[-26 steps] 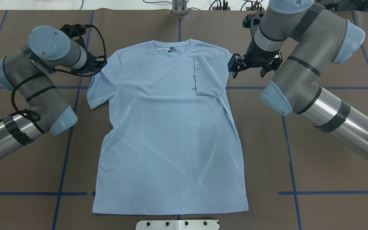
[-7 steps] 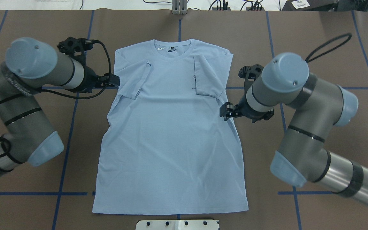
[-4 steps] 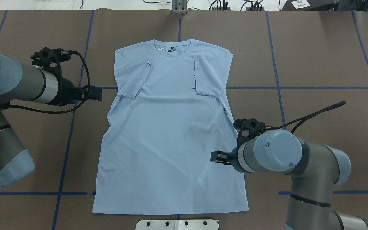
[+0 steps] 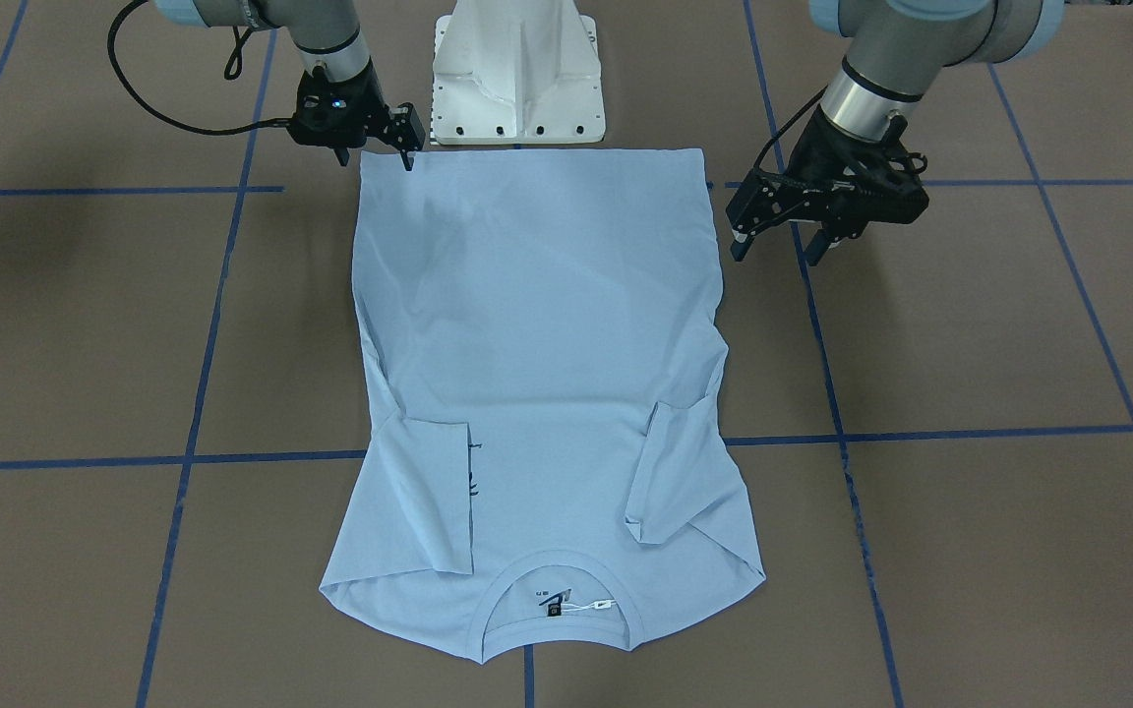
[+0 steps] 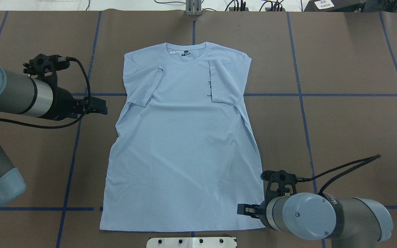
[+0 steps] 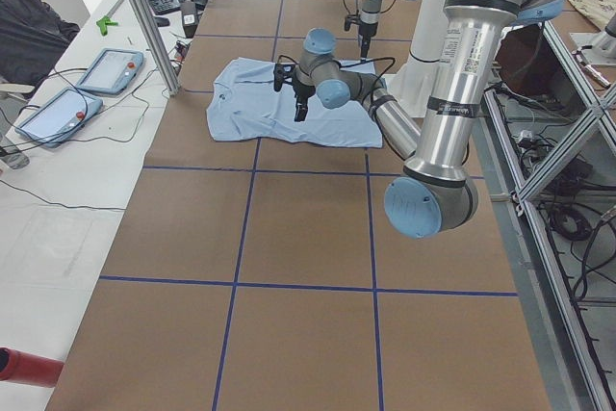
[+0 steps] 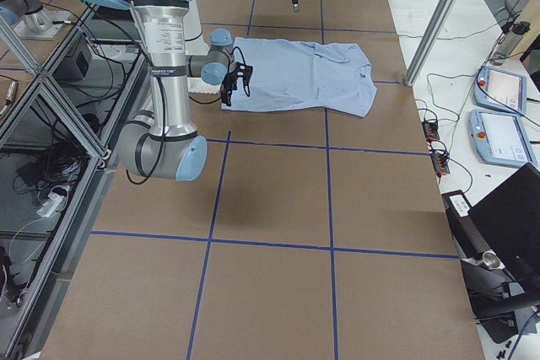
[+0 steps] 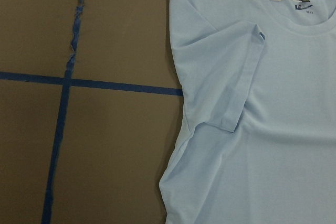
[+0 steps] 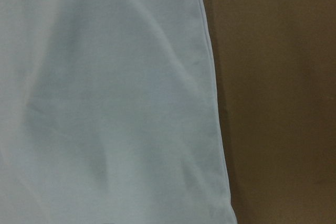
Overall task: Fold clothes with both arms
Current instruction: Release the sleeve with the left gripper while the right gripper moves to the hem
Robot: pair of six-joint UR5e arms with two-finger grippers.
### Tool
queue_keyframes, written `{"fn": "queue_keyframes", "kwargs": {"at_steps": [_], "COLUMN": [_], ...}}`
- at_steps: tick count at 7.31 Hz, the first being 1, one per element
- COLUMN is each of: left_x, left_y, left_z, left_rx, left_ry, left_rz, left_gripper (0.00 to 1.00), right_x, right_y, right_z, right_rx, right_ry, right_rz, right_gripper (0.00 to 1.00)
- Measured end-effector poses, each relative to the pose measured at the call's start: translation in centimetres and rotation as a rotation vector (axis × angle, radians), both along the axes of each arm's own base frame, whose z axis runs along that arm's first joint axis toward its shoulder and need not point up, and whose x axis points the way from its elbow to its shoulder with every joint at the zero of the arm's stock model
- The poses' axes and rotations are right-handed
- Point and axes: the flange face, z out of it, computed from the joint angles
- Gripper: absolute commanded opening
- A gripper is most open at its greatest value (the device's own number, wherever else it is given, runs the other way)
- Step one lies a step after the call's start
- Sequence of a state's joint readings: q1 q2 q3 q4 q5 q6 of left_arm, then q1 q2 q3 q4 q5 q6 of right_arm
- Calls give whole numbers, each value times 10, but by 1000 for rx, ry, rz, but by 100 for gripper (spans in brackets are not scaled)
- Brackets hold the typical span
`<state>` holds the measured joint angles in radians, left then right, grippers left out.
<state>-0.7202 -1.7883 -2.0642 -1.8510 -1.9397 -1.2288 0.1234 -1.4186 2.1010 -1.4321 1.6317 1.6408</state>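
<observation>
My right gripper should next take hold of the pale blue T-shirt by its hem corner [image 4: 369,160] to fold the body of the T-shirt up toward the collar [image 4: 557,566].
The pale blue T-shirt [image 5: 181,148] lies flat on the brown table, collar far from me, both sleeves folded in over the chest. It also shows in the front view [image 4: 537,324]. My left gripper [image 5: 102,106] is open and empty, raised beside the shirt's left edge [image 4: 775,254]; its wrist view shows the folded left sleeve [image 8: 231,87] from above. My right gripper [image 5: 241,209] is open and empty, low over the hem's right corner [image 4: 375,162]. Its wrist view shows the shirt's side edge [image 9: 210,77].
The white pedestal base [image 4: 517,69] stands just behind the hem. Blue tape lines [image 5: 322,94] cross the table. Tablets [image 6: 106,69] and a metal post [image 6: 144,16] stand off the table's far side.
My right arm has swept back along the shirt's right side to the hem corner. My left gripper has drawn away leftward from the left sleeve, which is now folded in.
</observation>
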Motion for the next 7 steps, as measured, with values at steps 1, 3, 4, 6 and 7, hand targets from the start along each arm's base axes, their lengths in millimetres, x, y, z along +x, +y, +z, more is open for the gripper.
{"fn": "queue_keyframes", "kwargs": {"at_steps": [1,3,4,6,7], "left_x": [-1,-2,-2,-3,-3], "left_y": [4,7,8,8,8], "left_z": [-3,-8,-9,-7,-6], "left_rx": [-11,-18,-20,-23,-24], "left_ry": [15,30,33,32,30], "left_rz": [16,25,26,25,25], "left_gripper": [100,100,100,100,100], "right_x": [-1,-9,-12,-12,-11], "right_y": [7,15,15,15,16], "right_z": [7,24,29,27,26], "right_rx": [3,2,2,2,1], "right_ry": [14,50,61,58,55], "right_rz": [-7,-19,-20,-21,-21], "right_gripper": [100,99,84,65,46]}}
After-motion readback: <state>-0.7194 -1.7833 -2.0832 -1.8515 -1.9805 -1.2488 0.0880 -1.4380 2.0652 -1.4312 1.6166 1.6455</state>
